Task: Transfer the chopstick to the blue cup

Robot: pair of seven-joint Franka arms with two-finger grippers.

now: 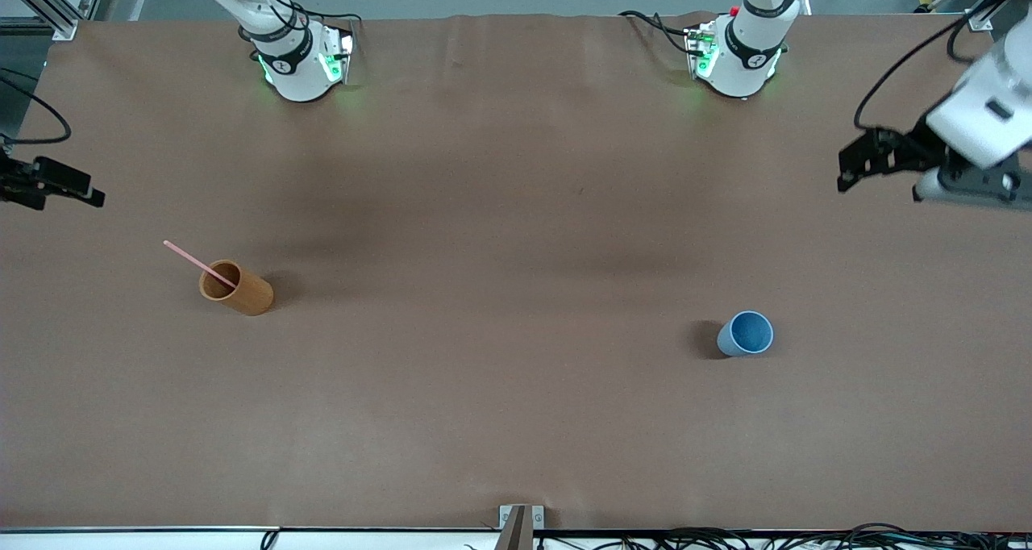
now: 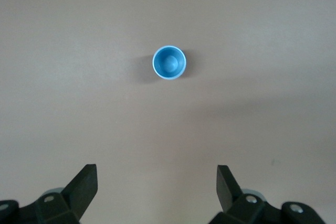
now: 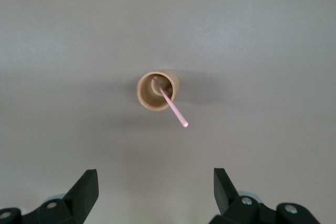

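I need to grab the pink chopstick by its upper half (image 1: 182, 253) with my right gripper next. Then I can move it to the blue cup (image 1: 746, 334).
A thin pale pink chopstick (image 1: 197, 264) leans in an orange-brown cylinder cup (image 1: 242, 292) toward the right arm's end of the table, its upper half sticking out over the rim. The blue cup (image 1: 746, 334) stands empty toward the left arm's end. My right gripper (image 1: 93, 191) hangs open and empty, high over the table's edge at its own end. In the right wrist view the cup (image 3: 156, 92) and chopstick (image 3: 176, 111) lie well ahead of that gripper (image 3: 156, 177). My left gripper (image 1: 843, 171) is open and empty, high above the table. The blue cup (image 2: 169, 62) lies ahead of it (image 2: 156, 174).
The brown table cover (image 1: 516, 211) is bare between the two cups. The arm bases (image 1: 298, 58) (image 1: 738, 54) stand along the edge farthest from the front camera. A metal bracket (image 1: 520, 526) and cables lie at the nearest edge.
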